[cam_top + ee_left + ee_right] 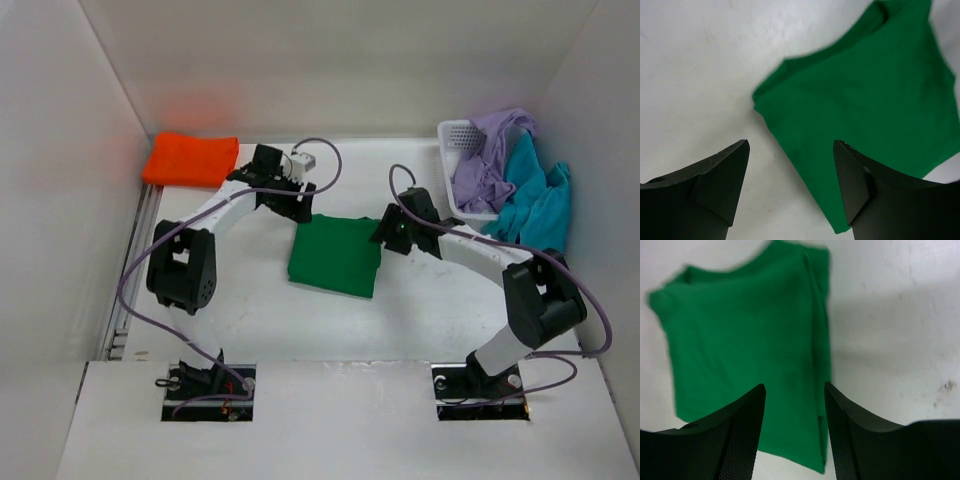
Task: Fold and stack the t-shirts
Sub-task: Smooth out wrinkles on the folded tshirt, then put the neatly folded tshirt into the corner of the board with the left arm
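My left gripper grips the dark green t-shirt by its side edge nearest the orange t-shirt next, to drag it over and stack it.
The dark green t-shirt (pixel 335 255) lies folded into a flat rectangle at the middle of the table. My left gripper (pixel 297 207) hovers over its far left corner, open and holding nothing. In the left wrist view the left gripper (pixel 791 145) frames the green shirt (pixel 865 90) edge. My right gripper (pixel 386 233) is at the shirt's right edge, also open. In the right wrist view the right gripper (pixel 794 386) hangs above the green shirt (pixel 740 330). The orange t-shirt (pixel 190 158) lies folded at the back left. The lavender t-shirt (pixel 490 150) and teal t-shirt (pixel 530 195) hang crumpled from the basket.
A white mesh basket (pixel 455 135) stands at the back right corner against the wall. White walls close in the table on three sides. A rail runs along the left edge (pixel 125 300).
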You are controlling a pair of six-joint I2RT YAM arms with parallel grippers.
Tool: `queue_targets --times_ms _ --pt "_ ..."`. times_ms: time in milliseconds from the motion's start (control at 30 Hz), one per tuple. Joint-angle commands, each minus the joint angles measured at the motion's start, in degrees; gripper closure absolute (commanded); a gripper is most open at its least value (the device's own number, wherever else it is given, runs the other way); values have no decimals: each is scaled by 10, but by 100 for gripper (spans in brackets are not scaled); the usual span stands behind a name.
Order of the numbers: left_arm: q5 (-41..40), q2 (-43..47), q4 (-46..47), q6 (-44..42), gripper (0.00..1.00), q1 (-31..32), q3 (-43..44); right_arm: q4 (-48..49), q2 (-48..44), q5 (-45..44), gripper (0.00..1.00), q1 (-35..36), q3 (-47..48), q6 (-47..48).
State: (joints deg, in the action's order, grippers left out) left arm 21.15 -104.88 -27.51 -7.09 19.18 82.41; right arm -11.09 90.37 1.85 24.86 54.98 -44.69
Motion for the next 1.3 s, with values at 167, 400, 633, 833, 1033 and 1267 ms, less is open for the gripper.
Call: queue_targets --times_ms 167,400,633,833,1033,1267 --pt "49 -50 -55 60 33 -11 -47 7 30 5 44 30 -32 -44" --pt "66 -96 -62 85 33 26 -61 4 45 9 45 43 -31 -50" --pt "100 -158 -69 111 40 34 -60 8 37 11 47 43 -41 -57" --pt "161 -176 -70 143 90 -8 -36 20 32 16 47 44 -52 -60" --pt "176 -113 -60 159 100 -33 -25 19 -21 15 47 26 -82 -59" --pt "-23 -49 -41 41 100 -59 13 1 -144 5 47 -27 -127 -57"
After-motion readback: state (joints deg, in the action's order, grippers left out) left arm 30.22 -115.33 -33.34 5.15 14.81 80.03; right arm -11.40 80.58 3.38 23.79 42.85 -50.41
